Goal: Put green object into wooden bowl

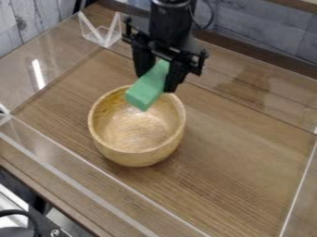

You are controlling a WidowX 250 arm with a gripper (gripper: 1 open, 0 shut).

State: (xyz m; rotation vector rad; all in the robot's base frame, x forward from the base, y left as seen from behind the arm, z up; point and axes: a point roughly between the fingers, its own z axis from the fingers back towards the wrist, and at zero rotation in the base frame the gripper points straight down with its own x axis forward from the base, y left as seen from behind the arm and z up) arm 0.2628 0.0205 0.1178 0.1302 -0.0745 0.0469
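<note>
My gripper opens next, since the green block's lower corner reaches inside the wooden bowl's far rim (124, 89), so the block would land in the bowl.
The green object (147, 90) is a mint-green block held tilted in my black gripper (162, 71), which is shut on its upper end. The block's lower corner hangs just over the far rim of the wooden bowl (136, 139), reaching slightly into its opening. The round, light-tan bowl stands on the wooden tabletop and nothing lies inside it. The arm comes down from the top of the view, directly above the bowl's far side.
A clear acrylic wall (50, 162) borders the wooden table surface (242, 139) along the left and front. A small clear folded stand (99, 28) sits at the back left. Bare tabletop extends to the right of the bowl.
</note>
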